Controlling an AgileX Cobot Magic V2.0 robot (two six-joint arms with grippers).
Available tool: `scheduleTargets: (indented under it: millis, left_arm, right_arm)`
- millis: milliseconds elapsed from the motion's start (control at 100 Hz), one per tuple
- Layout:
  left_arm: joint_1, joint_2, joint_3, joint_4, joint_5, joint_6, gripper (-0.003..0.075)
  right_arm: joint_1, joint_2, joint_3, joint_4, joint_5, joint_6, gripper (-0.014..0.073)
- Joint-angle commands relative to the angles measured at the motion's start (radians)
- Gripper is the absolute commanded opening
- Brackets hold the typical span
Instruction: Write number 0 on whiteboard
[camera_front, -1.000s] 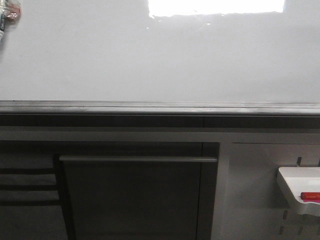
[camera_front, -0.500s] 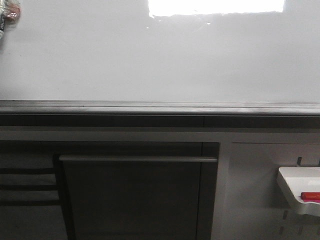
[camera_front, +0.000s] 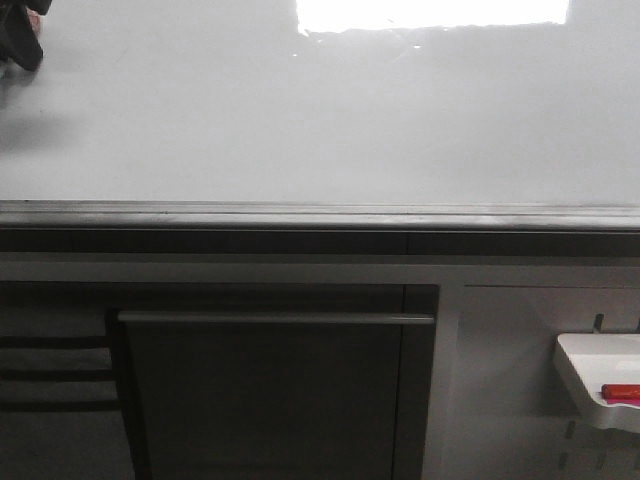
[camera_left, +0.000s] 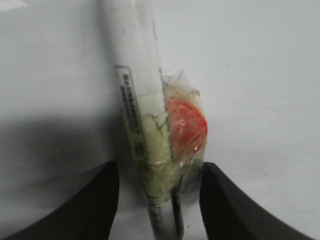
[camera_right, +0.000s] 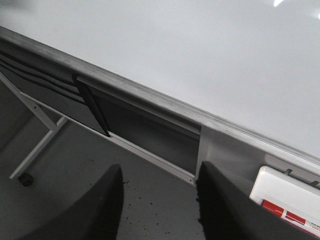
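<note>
I should close my left gripper on the marker now. Its fingers are beside the white marker below its red-orange lump (camera_left: 185, 122), so they would hold the marker.
The whiteboard (camera_front: 320, 120) fills the upper front view, with its grey ledge (camera_front: 320, 215) below; no number 0 shows on it. My left gripper (camera_front: 20, 40) shows as a dark shape at the board's top left corner. In the left wrist view it (camera_left: 159, 167) is open, its jaws on either side of a white marker (camera_left: 135, 75) that stands against the board with clear tape and a red-orange lump (camera_left: 185, 122) on it; the jaws do not touch it. My right gripper (camera_right: 157, 172) is open and empty above the dark floor, below the board (camera_right: 175, 45).
A small white tray (camera_front: 590, 360) with a red marker (camera_front: 620, 392) hangs at the lower right; it also shows in the right wrist view (camera_right: 280, 187). Under the ledge is a dark cabinet with a long handle (camera_front: 275, 318). A frame leg with a caster (camera_right: 25, 177) stands on the floor.
My left gripper has come into the front view at the top left and now covers the taped marker that showed there. Its shadow falls on the board.
</note>
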Motion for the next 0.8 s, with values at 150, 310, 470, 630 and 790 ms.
scheduleTargets:
  millis: [150, 310, 470, 630, 790]
  left_arm:
    - [-0.008, 0.0, -0.052, 0.002, -0.047, -0.007, 0.0253]
    - [-0.01, -0.002, -0.052, 0.002, -0.036, -0.007, 0.0085]
    - [-0.01, -0.018, -0.052, 0.004, -0.005, 0.0, -0.002]
    - [-0.018, -0.08, -0.052, 0.009, 0.082, 0.062, -0.002]
    - [-0.087, -0.179, -0.05, 0.009, 0.187, 0.178, -0.002]
  right_arm:
    - [0.0, 0.0, -0.037, -0.005, -0.059, -0.01, 0.0309]
    - [0.0, 0.0, -0.037, -0.005, -0.059, -0.01, 0.0309]
    - [0.0, 0.0, -0.037, -0.015, -0.05, -0.01, 0.0309]
    - [-0.004, -0.006, -0.037, -0.048, -0.023, -0.01, 0.0309]
    - [-0.053, -0.046, -0.037, -0.059, 0.034, -0.006, 0.0309]
